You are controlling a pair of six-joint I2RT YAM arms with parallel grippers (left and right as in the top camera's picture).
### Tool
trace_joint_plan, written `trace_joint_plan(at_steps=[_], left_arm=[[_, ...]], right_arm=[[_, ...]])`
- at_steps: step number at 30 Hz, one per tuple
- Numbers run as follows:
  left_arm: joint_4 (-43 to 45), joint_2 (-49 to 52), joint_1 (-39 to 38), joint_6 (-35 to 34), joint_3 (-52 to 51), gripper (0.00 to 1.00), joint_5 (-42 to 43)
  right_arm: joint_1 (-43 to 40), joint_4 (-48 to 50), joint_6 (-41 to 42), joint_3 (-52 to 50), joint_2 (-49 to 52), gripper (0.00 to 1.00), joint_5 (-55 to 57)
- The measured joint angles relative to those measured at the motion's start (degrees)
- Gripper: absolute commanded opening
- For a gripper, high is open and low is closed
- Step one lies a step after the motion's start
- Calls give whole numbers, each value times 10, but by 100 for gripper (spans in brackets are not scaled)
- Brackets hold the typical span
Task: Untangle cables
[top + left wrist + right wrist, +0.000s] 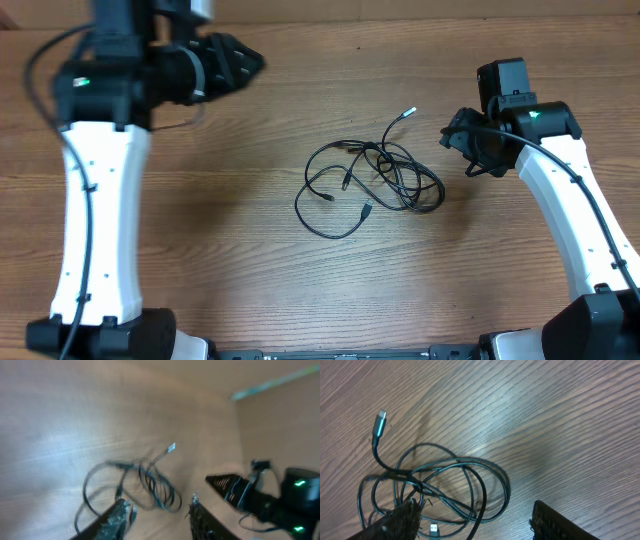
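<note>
To untangle, my left gripper needs to grab a piece of black cable at the heap's edge nearest it, leaving the far loops for my right gripper.
The cables [370,183] lie in one tangled heap of thin black loops at the middle of the wooden table [250,250]. One silver-tipped plug [409,112] sticks out toward the back. My left gripper [252,60] hangs high over the table's back left, well away from the heap. In the blurred left wrist view the cables [150,482] lie beyond my left gripper [160,504], which is open and empty. My right gripper [452,132] is just right of the heap. In the right wrist view it [474,505] stands open above the loops [470,480], gripping nothing.
A small USB plug [434,530] lies beside the right gripper's left finger [395,522]. The right arm [270,495] shows at the right of the left wrist view. Both white arms [95,220] reach in from the table's front edge.
</note>
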Motion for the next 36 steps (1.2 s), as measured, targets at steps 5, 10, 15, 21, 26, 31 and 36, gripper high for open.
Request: trace_joint_plan(at_steps=[5,10,15,21,26,31,36], left_arm=[[-24,54,-93,-39,0,40,-85],[-33,123,-159,-88,0,39,-133],[-1,204,-206,-146,0,39,-148],[41,303,-242,-207,0,42,-139],[65,363,-252,-229,0,4,-116],[54,402,-252,-233,0,4,-106],[54,407,-245,-204,3,4,-87]], right_arm=[[-13,-8,-11,0,0,73,-15],[-42,-31,-16,0,0,73,-18],[-50,-39,-17,0,0,73,-18],[-50,-40,-17,0,0,73,-22],[-50,-38,-17,0,0,74,-35],[-50,-38,-17,0,0,72,-58],[-50,-38,-21,0,0,73,-119]])
